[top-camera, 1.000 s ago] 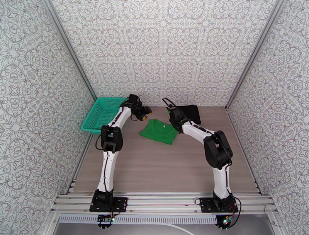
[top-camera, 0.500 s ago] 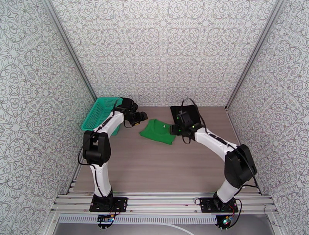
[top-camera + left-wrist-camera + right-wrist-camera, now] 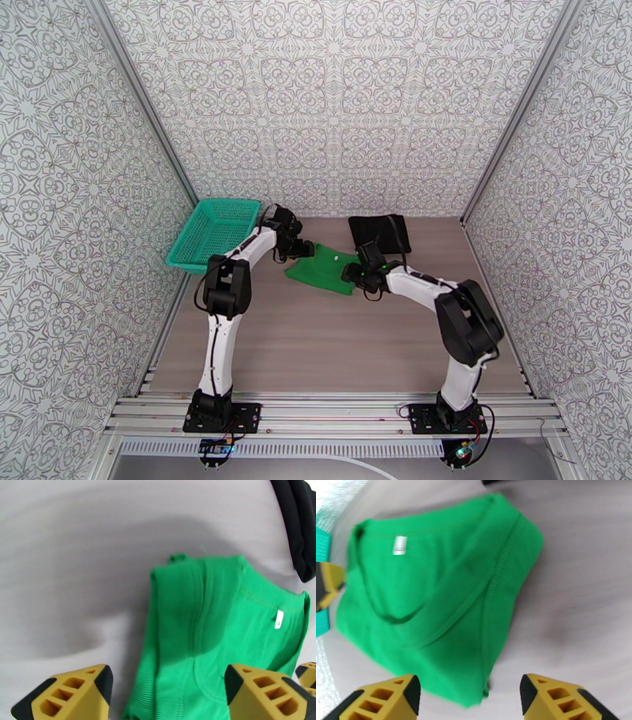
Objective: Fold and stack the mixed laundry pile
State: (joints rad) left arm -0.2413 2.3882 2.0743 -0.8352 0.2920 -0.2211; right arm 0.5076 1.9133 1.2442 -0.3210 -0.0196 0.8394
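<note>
My left gripper grabs the folded T-shirt's side edge next, opposite my right gripper, to stack the T-shirt flat on the black garment (image 3: 380, 233).
The bright green T-shirt (image 3: 320, 270) lies folded on the table, its collar tag facing up (image 3: 434, 590) (image 3: 221, 630). The black garment (image 3: 380, 233) lies folded behind it to the right, and its edge shows in the left wrist view (image 3: 298, 527). My left gripper (image 3: 299, 249) hangs open at the shirt's left edge, its yellow fingers (image 3: 67, 695) wide apart over the cloth. My right gripper (image 3: 353, 274) is open at the shirt's right edge, its fingers (image 3: 561, 701) spread above the fold. Neither holds anything.
A teal-green mesh basket (image 3: 212, 234) stands tilted at the table's back left corner, close to the left arm. Patterned walls close in the back and both sides. Bare tabletop (image 3: 332, 339) stretches in front of the shirt.
Both arms have swung in toward the green shirt, the left from beside the basket, the right from near the black garment. Both grippers have opened wider.
</note>
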